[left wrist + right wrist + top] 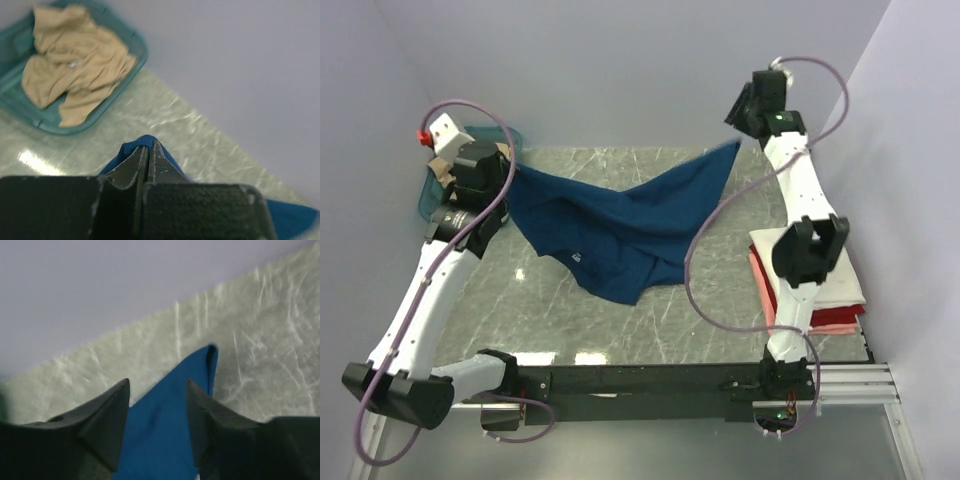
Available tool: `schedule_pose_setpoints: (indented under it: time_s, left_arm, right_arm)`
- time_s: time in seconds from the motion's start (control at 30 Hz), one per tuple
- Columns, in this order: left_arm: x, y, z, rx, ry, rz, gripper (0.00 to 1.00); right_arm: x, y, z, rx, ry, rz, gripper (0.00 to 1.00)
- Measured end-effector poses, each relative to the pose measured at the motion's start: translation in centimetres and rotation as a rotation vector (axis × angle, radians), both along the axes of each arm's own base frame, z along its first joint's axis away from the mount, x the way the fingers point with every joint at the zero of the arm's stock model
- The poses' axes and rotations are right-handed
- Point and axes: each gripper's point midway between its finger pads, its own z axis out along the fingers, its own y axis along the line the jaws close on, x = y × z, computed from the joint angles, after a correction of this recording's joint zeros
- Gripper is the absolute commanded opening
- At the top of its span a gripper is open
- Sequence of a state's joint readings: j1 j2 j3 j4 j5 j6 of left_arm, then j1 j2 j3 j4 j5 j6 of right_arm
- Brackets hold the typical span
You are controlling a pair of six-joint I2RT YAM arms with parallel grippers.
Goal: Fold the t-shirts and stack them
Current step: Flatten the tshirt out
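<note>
The dark blue t-shirt (pixel 620 230) needs to be spread flat for folding, so my right gripper should next grab the t-shirt's edge opposite my left gripper.
The dark blue t-shirt (pixel 620 230) hangs stretched and rumpled over the middle of the table, a small white print (pixel 577 258) showing near its lower edge. My left gripper (pixel 510 165) at the far left is shut on one corner of it; the wrist view shows blue cloth (pixel 126 150) pinched in the closed left gripper (pixel 148 145). My right gripper (pixel 740 122) is at the far right by the shirt's other pointed corner. In its wrist view the right gripper (pixel 157 382) is open, with the blue corner (pixel 170 430) showing between the jaws, not clamped.
A teal basket (pixel 131 65) at the far left holds a crumpled tan shirt (pixel 75 65). A stack of folded shirts (pixel 830 295), cream-white over red and pink, lies at the right edge, partly behind the right arm. Grey walls close in behind and on both sides.
</note>
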State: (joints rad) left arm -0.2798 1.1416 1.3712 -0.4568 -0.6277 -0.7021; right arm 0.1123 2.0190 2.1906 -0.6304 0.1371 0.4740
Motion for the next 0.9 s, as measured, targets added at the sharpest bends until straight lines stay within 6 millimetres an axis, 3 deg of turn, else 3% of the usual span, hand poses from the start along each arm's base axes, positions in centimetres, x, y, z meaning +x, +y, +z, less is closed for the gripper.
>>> schedule_pose_setpoints:
  time_s: [0.1,0.17,0.27,0.33,0.37,0.43,0.53,0.7,0.9]
  left_arm:
    - [0.5,0.9,-4.9,-0.023,0.111,0.014,0.01]
    - [0.1,1.3,-7.6,-0.04,0.167,0.021,0.0]
    - [-0.7,1.8,-10.4,-0.067,0.218,0.029,0.01]
    - [-1.5,2.0,-11.5,-0.078,0.235,0.031,0.01]
    - [-1.9,2.0,-11.9,-0.085,0.237,0.03,0.01]
    - [-2.6,2.0,-12.2,-0.098,0.233,0.021,0.01]
    - [-3.3,1.9,-12.3,-0.113,0.219,0.012,0.01]
    - [-3.6,1.9,-12.5,-0.122,0.215,0.005,0.01]
    - [-3.6,1.8,-12.8,-0.127,0.222,-0.006,0.01]
  right_arm:
    - [0.9,1.0,-6.3,0.011,0.143,0.041,0.65]
    - [-0.7,1.5,-10.4,0.01,0.243,0.055,0.66]
    - [-6.4,2.4,-15.6,0.016,0.376,0.078,0.66]
    - [-11.8,3.5,-17.8,0.038,0.436,0.109,0.62]
    - [-14.6,4.2,-18.3,0.052,0.448,0.13,0.61]
    - [-18.0,6.2,-18.1,0.088,0.417,0.18,0.58]
    - [-20.5,10.3,-17.6,0.132,0.358,0.277,0.55]
    - [-21.8,15.4,-18.9,0.175,0.349,0.375,0.5]
    - [-21.8,17.3,-21.6,0.181,0.398,0.386,0.49]
